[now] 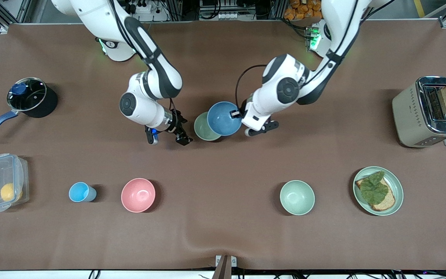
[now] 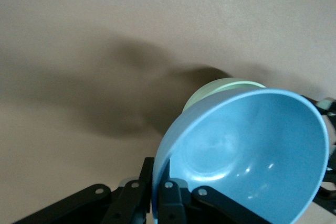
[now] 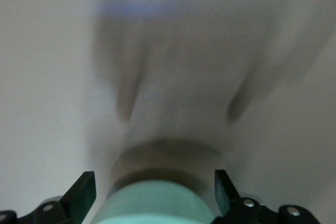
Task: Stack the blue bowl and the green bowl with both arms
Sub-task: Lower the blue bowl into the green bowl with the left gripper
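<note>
The tilted blue bowl point(image 1: 222, 118) stays held in my left gripper for now, since it hangs off-centre above the green bowl's rim point(image 1: 199, 121). I should move the gripper about 7 cm across, toward the green bowl, and lower it about 6 cm before letting go.
The blue bowl point(image 1: 224, 118) is tilted and held up by its rim in my left gripper point(image 1: 236, 114), which is shut on it. It overlaps the green bowl point(image 1: 204, 127), which sits on the table just beneath, toward the right arm's end. In the left wrist view the fingers point(image 2: 173, 195) pinch the blue bowl's point(image 2: 252, 150) rim, and the green bowl point(image 2: 220, 90) shows past it. My right gripper point(image 1: 168, 137) is open and empty beside the green bowl, apart from it. In the right wrist view the green bowl point(image 3: 152, 200) shows between the spread fingers point(image 3: 81, 195).
A pink bowl point(image 1: 138, 195), a light-blue cup point(image 1: 81, 192) and a clear container point(image 1: 2, 188) with a lemon lie nearer the camera. A mint bowl point(image 1: 297, 197) and a sandwich plate point(image 1: 395, 182) do too. A lidded pot point(image 1: 29, 97) and a toaster point(image 1: 428, 112) stand at the table's ends.
</note>
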